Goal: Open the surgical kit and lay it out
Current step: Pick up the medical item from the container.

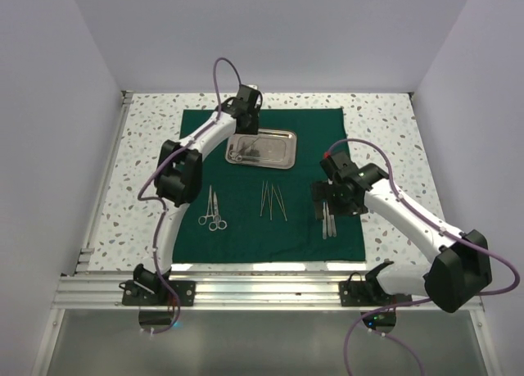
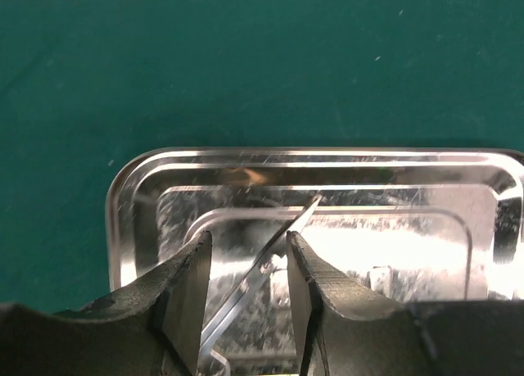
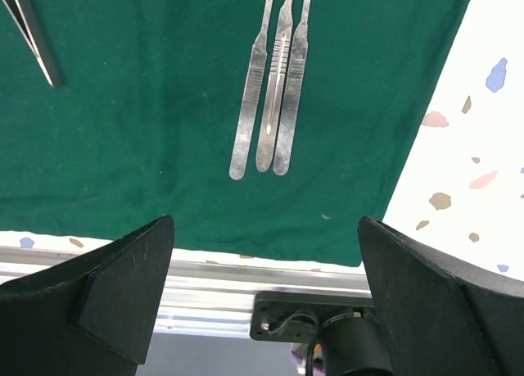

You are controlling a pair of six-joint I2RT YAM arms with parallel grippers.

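The left gripper's fingers are above the blades in the left wrist view, so the gripper isn't ready to close yet. It needs to go lower first, then close on the scissors point(image 2: 274, 257).
The dark green drape point(image 1: 246, 228) lies spread flat on the table. The steel tray point(image 1: 278, 151) sits on its far part. My left gripper point(image 1: 246, 132) hangs over the tray's left end. In the left wrist view the left gripper point(image 2: 246, 246) is open, its fingers on either side of a pair of silver scissors point(image 2: 274, 257) lying in the tray point(image 2: 139, 196), not pressing on them. My right gripper point(image 1: 334, 202) is wide open over three flat silver handles point(image 1: 327, 224). In the right wrist view the right gripper point(image 3: 266, 228) is empty and the handles point(image 3: 274, 89) lie side by side.
Ring-handled instruments point(image 1: 213, 210) lie on the drape's left part and slim tweezers point(image 1: 273, 201) in the middle; a tweezer's blunt joined end point(image 3: 33, 36) shows in the right wrist view. The drape's near edge point(image 3: 246, 249) stops just short of the aluminium rail point(image 1: 262, 290). Speckled tabletop point(image 1: 393, 147) surrounds the drape.
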